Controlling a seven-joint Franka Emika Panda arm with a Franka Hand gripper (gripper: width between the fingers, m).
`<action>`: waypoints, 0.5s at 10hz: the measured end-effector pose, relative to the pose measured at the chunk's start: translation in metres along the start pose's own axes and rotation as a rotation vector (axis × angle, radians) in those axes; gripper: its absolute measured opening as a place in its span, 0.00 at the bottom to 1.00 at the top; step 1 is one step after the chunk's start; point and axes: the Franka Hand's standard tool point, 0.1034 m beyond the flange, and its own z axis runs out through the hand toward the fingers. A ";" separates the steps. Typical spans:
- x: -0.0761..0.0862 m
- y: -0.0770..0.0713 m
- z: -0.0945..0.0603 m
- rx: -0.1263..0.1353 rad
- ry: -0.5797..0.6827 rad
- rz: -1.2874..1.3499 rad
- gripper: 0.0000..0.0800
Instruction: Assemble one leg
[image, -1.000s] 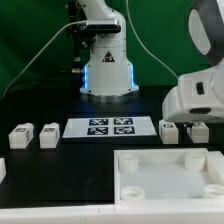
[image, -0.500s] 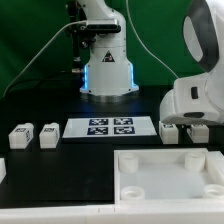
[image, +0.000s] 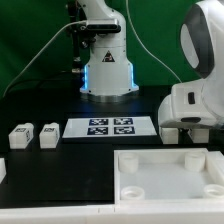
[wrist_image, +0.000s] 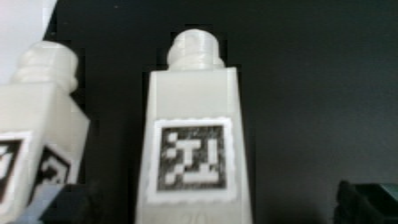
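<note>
The gripper needs to go a little lower before it closes on the tagged white leg, because its fingers are still above the leg in the wrist view.
In the wrist view a white leg (wrist_image: 196, 130) with a black-and-white tag lies on the black table between the two dark fingertips (wrist_image: 54, 202) of my gripper (wrist_image: 210, 205). The jaws are open and do not touch the leg. A second leg (wrist_image: 39, 110) lies beside it, outside the jaws. In the exterior view the gripper (image: 188, 127) hangs low at the right, and its white hand hides most of these legs; the ends of two legs show at its edge. Two more legs (image: 20, 136) (image: 48, 135) lie at the left.
The large white panel (image: 165, 175) with corner holes lies at the front right. The marker board (image: 110, 127) lies mid-table. The arm's base (image: 107, 70) stands at the back. A small white part (image: 2, 168) sits at the exterior view's left edge.
The arm has come down a little over the two legs at the right and now hides more of them. Nothing else has moved.
</note>
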 end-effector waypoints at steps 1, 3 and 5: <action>-0.001 -0.002 0.004 -0.004 0.001 -0.004 0.81; -0.002 -0.005 0.006 -0.008 0.004 -0.008 0.81; -0.001 -0.004 0.006 -0.008 0.004 -0.008 0.65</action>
